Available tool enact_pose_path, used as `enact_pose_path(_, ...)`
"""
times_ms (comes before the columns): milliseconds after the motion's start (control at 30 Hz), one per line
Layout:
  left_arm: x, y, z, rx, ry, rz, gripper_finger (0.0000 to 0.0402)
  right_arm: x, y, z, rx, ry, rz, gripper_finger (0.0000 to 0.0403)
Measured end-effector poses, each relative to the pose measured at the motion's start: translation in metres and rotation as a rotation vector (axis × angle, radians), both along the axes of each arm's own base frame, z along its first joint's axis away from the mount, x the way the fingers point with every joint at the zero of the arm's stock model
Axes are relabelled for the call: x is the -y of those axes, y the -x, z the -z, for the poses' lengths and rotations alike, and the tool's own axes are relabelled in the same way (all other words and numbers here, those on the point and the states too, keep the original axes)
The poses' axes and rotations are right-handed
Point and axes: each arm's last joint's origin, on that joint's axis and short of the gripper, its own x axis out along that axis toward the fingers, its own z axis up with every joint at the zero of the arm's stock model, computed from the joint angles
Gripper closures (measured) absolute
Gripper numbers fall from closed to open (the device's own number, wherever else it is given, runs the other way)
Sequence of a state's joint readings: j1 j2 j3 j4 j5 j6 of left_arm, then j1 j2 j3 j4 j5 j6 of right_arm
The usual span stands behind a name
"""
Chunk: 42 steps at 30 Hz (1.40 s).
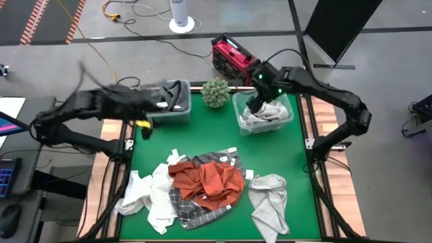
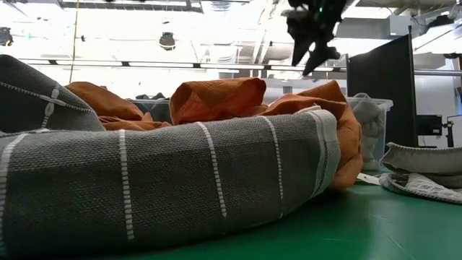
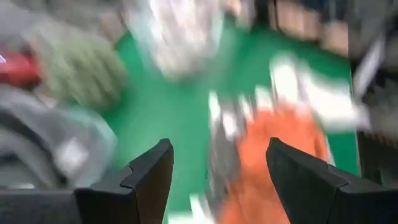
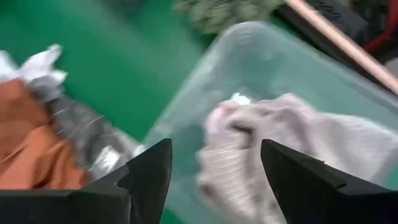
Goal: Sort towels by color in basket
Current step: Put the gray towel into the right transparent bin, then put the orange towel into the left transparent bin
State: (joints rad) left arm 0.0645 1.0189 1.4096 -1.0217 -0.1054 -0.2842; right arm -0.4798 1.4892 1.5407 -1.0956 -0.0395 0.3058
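I will next use my left gripper to grab the rust-orange towel (image 1: 212,181) by its bunched folds, so that it can be sorted into the left transparent bin (image 1: 174,106).
A heap of towels lies on the green table's near half. A rust-orange towel (image 1: 212,181) sits on top of a dark grey plaid one (image 1: 196,206), a white one (image 1: 152,196) lies at its left, and a light grey one (image 1: 270,202) at its right. Another pale towel (image 4: 280,143) lies in the clear bin (image 1: 263,116) at the far right. My right gripper (image 4: 214,149) hangs open above that bin with nothing between its fingers. My left gripper (image 3: 217,149) is open and empty, up in the air beside the transparent bin (image 1: 174,106) at the far left.
A small green plant (image 1: 216,92) stands between the two bins at the table's far edge. Bare green table (image 1: 216,135) lies between the bins and the heap. In the low view the plaid towel (image 2: 180,180) fills the foreground and hides most of the table.
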Motion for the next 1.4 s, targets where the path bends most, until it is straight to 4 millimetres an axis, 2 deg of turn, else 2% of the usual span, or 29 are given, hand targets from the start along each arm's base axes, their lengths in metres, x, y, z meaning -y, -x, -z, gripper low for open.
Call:
enact_pose_path(67, 0.008, -0.016, 0.026, -0.176, 0.050, 0.073, 0.0155, -0.013, -0.005, -0.002, 0.016, -0.021, -0.005, 0.0117)
enact_pose_path(167, 0.024, -0.038, 0.063, -0.350, 0.059, 0.171, 0.0155, -0.031, -0.012, -0.004, 0.041, -0.050, 0.024, 0.0117)
enact_pose_path(367, 0.055, -0.074, 0.112, -0.327, 0.024, 0.307, 0.0155, -0.073, -0.022, -0.007, 0.068, -0.053, 0.045, 0.0117)
enact_pose_path(467, 0.065, -0.093, 0.126, -0.301, -0.008, 0.365, 0.0155, -0.092, -0.014, -0.017, 0.098, -0.004, 0.096, 0.0117)
enact_pose_path(633, 0.078, -0.131, 0.155, -0.281, -0.049, 0.442, 0.0155, -0.116, 0.012, -0.040, 0.225, 0.082, 0.226, 0.0117)
enact_pose_path(833, 0.085, -0.166, 0.186, -0.234, -0.058, 0.451, 0.0155, -0.139, 0.043, -0.065, 0.379, 0.126, 0.247, 0.0117)
enact_pose_path(967, 0.088, -0.180, 0.211, -0.265, -0.013, 0.485, 0.0155, -0.150, 0.048, -0.068, 0.419, 0.156, 0.242, 0.0117)
enact_pose_path(1100, 0.093, -0.187, 0.241, -0.354, 0.012, 0.498, 0.0157, -0.155, 0.044, -0.068, 0.431, 0.179, 0.237, 0.0117)
enact_pose_path(1167, 0.094, -0.189, 0.243, -0.344, 0.005, 0.505, 0.0175, -0.156, 0.041, -0.065, 0.417, 0.184, 0.236, 0.0117)
enact_pose_path(1233, 0.097, -0.191, 0.241, -0.309, -0.025, 0.510, 0.0217, -0.156, 0.039, -0.064, 0.408, 0.189, 0.234, 0.0117)
enact_pose_path(1367, 0.097, -0.193, 0.240, -0.291, -0.038, 0.485, 0.0362, -0.154, 0.039, -0.063, 0.398, 0.197, 0.233, 0.0117)
enact_pose_path(1400, 0.095, -0.193, 0.240, -0.292, -0.026, 0.467, 0.0380, -0.154, 0.039, -0.064, 0.397, 0.201, 0.231, 0.0117)
